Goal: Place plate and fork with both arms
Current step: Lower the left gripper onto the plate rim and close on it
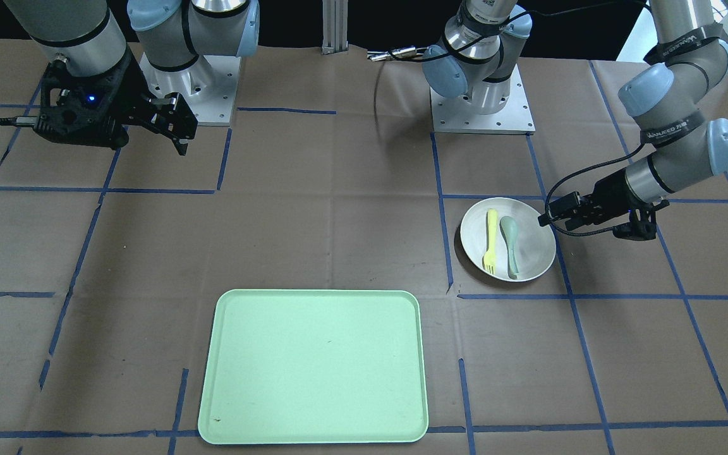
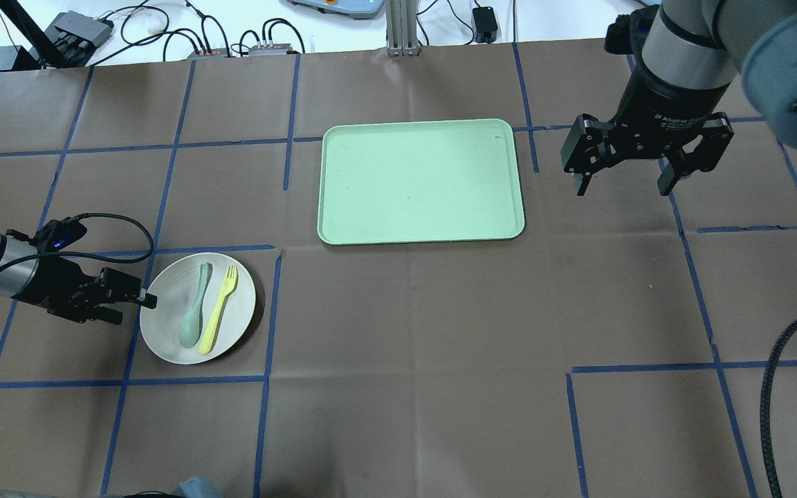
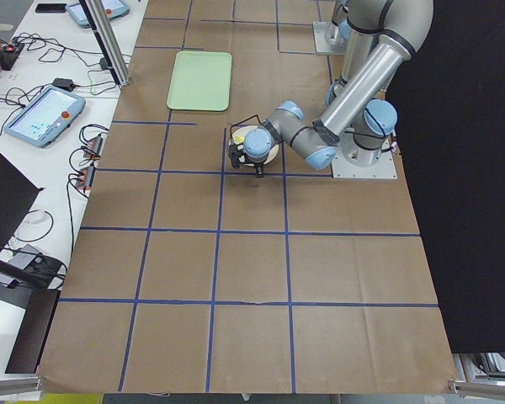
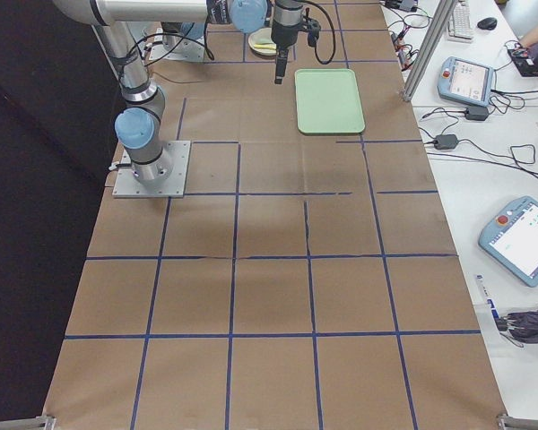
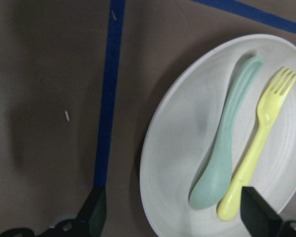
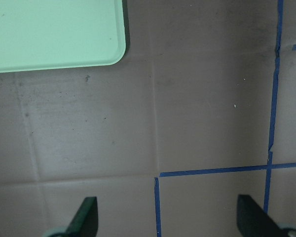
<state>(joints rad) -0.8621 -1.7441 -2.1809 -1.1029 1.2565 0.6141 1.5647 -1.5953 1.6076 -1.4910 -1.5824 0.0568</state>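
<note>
The left gripper grabs the plate by its rim [image 1: 550, 227] next. Then I set the plate with the plate's fork into the green tray.
The off-white plate [image 2: 163, 319] sits on the table at my left, also in the front view [image 1: 536, 248] and the left wrist view [image 5: 172, 148]. The pale-yellow fork [image 2: 219, 308] [image 1: 491, 242] [image 5: 259, 143] lies in it beside a grey-green spoon [image 2: 194, 308] [image 5: 222, 158]. My left gripper [image 2: 137, 308] [image 1: 550, 221] [image 5: 175, 215] is open at the plate's near rim, one finger over the plate by the fork's handle and the other over the table. My right gripper [image 2: 623, 183] [image 1: 177, 126] [image 6: 168, 217] is open and empty, raised above the table to the right of the tray.
A rectangular light-green tray [image 2: 419, 181] [image 1: 313, 366] [image 6: 49, 34] lies at the middle far side of the table. Blue tape lines cross the brown paper cover. A black cable [image 2: 782, 387] hangs at the right edge.
</note>
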